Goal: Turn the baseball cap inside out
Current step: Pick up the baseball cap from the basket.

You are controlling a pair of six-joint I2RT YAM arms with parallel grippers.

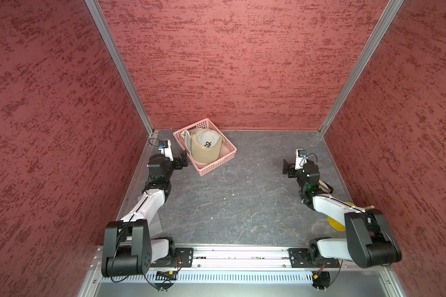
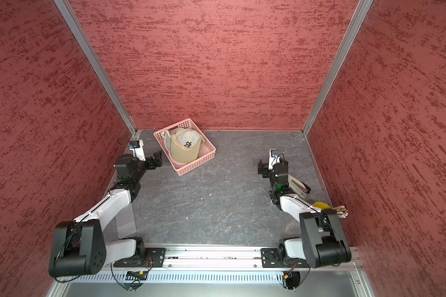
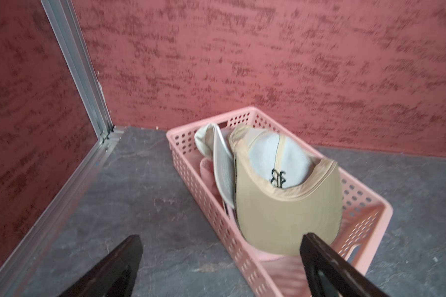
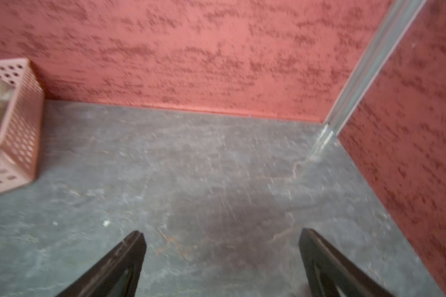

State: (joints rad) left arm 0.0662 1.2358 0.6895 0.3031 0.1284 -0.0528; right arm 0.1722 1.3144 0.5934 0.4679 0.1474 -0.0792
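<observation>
My left gripper will next grab the baseball cap by the edge of its tan bill next to the white cap, so the baseball cap's top stays free to turn inside out.
The baseball cap has a tan brim and a pale crown with a black emblem. It lies on top of other things in a pink perforated basket at the back left. My left gripper hovers just left of the basket, open and holding nothing, pointing at the basket's near end and the brim. Far to the right, my right gripper is open over bare grey table, well apart from the basket.
A white cap and pink cloth lie under the tan cap. By the right arm are a yellow disc, a bundle of sticks and a brown-and-white object. A clear sheet lies under the left arm. Red walls enclose three sides.
</observation>
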